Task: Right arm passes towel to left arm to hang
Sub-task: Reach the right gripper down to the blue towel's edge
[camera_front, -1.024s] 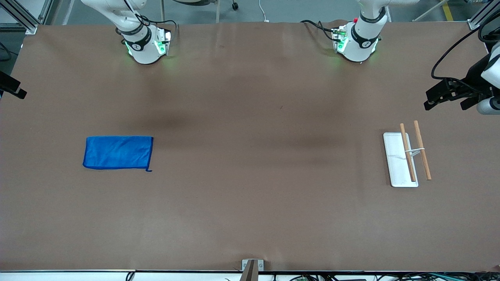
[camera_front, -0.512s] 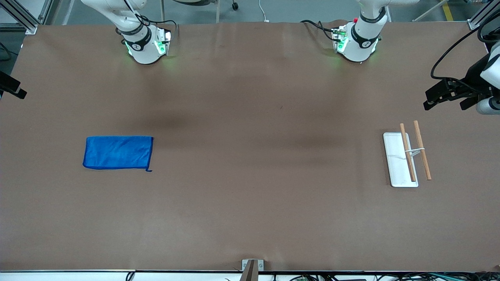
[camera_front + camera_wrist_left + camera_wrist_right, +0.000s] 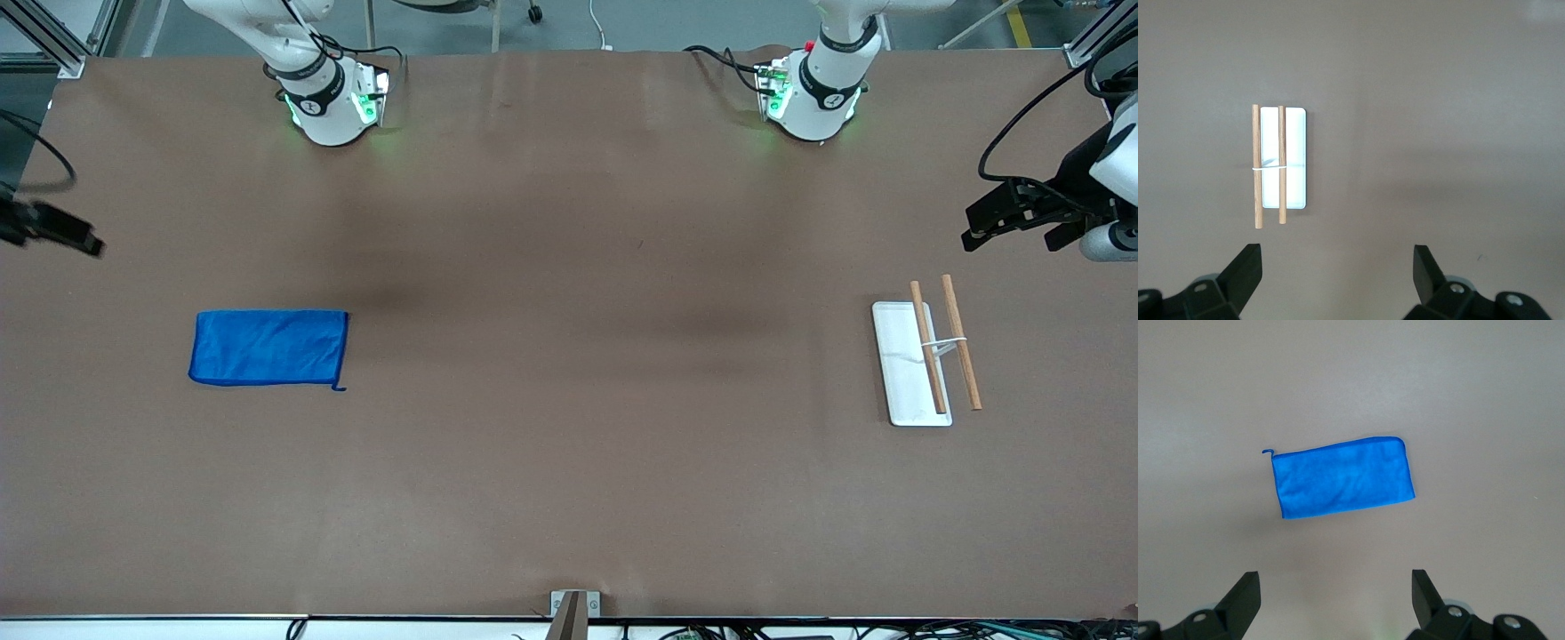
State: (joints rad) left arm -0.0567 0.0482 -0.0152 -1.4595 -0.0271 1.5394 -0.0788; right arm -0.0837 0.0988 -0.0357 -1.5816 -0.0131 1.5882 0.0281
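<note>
My right gripper grips the blue towel by the edge (image 3: 272, 311) (image 3: 1348, 512) opposite the loop next, which leaves the loop free for hanging on the rack.
The blue towel (image 3: 268, 347) lies flat on the brown table toward the right arm's end, with its loop at the corner nearest the front camera. It also shows in the right wrist view (image 3: 1343, 477). My right gripper (image 3: 87, 244) hangs open and empty over the table's edge at that end, apart from the towel; its open fingers frame bare table in the right wrist view (image 3: 1336, 597). My left gripper (image 3: 1009, 227) is open and empty in the air at the left arm's end, over the table beside the rack; it also shows in the left wrist view (image 3: 1337, 273).
A towel rack (image 3: 907, 373) with a white base and two wooden rods (image 3: 960, 342) stands toward the left arm's end; it shows in the left wrist view (image 3: 1295, 160) too. Both arm bases (image 3: 329, 107) stand along the table edge farthest from the front camera.
My right gripper has moved in over the table's edge, toward the towel. My left gripper has hardly moved. The towel and rack have not moved.
</note>
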